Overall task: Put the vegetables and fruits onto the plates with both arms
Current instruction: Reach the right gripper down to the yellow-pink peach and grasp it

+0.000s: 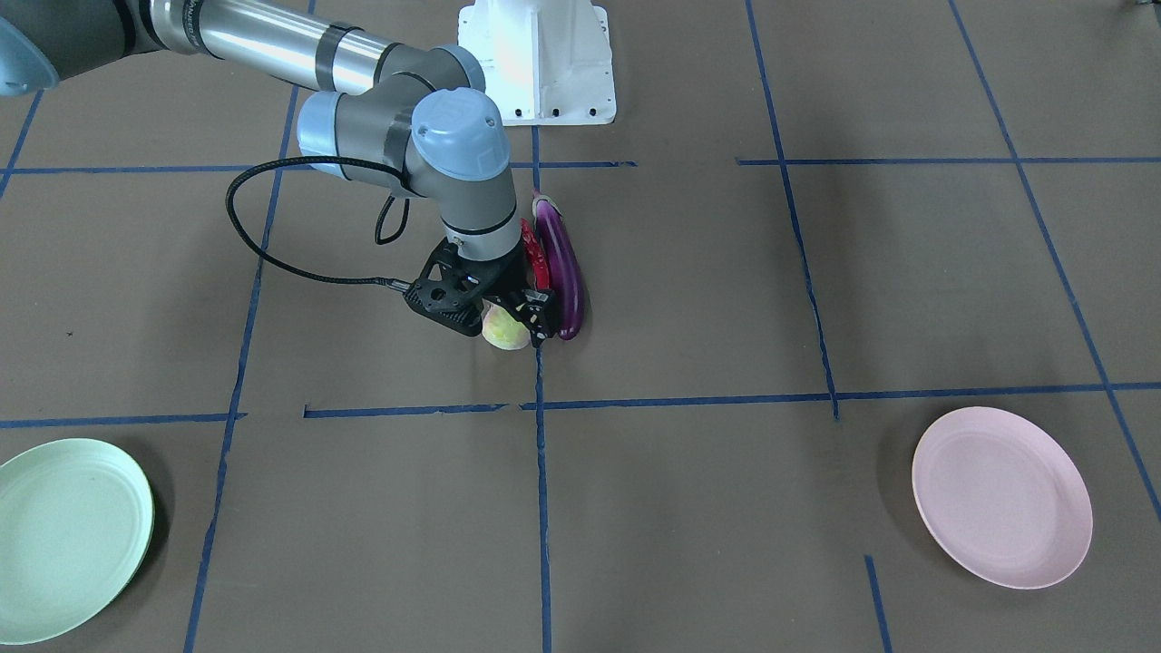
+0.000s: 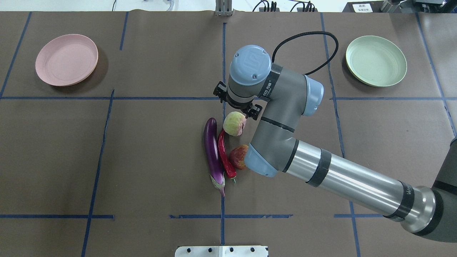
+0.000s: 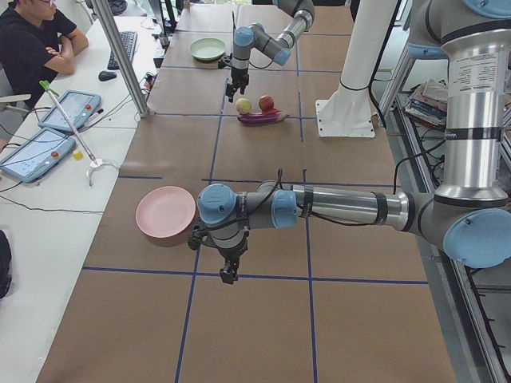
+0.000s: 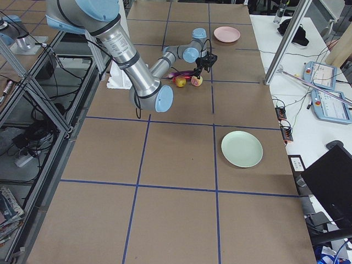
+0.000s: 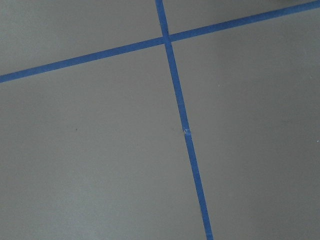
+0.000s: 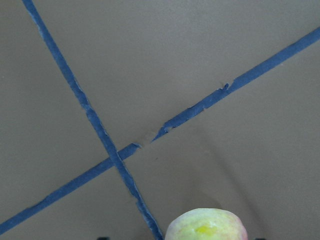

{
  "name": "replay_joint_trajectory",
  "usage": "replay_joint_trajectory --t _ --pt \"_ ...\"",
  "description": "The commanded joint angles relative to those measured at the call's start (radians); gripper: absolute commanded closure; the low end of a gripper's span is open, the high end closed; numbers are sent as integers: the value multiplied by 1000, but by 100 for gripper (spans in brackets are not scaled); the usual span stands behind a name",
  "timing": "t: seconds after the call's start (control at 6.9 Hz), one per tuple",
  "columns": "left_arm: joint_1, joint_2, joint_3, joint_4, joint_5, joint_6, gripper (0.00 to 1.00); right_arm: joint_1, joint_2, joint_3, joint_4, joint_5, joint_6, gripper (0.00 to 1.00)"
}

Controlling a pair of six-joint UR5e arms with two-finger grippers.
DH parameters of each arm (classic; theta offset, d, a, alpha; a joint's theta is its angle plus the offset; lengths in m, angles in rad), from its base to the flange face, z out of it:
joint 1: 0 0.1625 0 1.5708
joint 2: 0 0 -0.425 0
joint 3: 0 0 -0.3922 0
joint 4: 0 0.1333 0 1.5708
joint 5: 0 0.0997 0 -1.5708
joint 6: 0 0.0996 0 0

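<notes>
The pale green fruit (image 1: 504,330) should go onto the mint plate (image 1: 74,540) next, so my right gripper will grab the fruit by its rounded sides.
My right gripper (image 1: 508,325) is low over the table middle, open, with its jaws on either side of the pale green fruit (image 1: 504,330) (image 2: 234,123). That fruit fills the bottom centre of the right wrist view (image 6: 206,229). The purple eggplant (image 2: 212,153) and the red chili (image 2: 225,155) lie side by side next to it, with the red-yellow fruit (image 2: 238,156) beside the chili. The mint plate (image 2: 375,60) and the pink plate (image 2: 66,59) hold nothing. My left gripper (image 3: 229,274) hangs over bare table near the pink plate (image 3: 165,214); I cannot tell if it is open.
The white base block (image 1: 539,63) stands at the robot's side of the table. Blue tape lines cross the brown table. A black cable (image 1: 272,227) loops from the right wrist. An operator (image 3: 32,40) and tablets are beyond the table's far edge.
</notes>
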Motion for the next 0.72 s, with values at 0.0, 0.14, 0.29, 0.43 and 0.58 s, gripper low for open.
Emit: replay_joint_trajectory --t 0.0,0.14,0.29,0.43,0.58 --pt "-1 1 -1 0 -2 0 0 -22 16 -27 -61 1 -2 2" --pt "1 1 -1 -2 -2 0 0 -41 14 -46 -62 -2 -3 2" --pt "1 -1 -7 0 -2 0 0 -44 19 -50 -57 -2 -2 2" --pt "1 -1 -13 0 -2 0 0 -55 16 -50 -55 -2 -2 2" --pt "1 -4 -19 0 -2 -3 0 -58 16 -48 -58 -2 7 27"
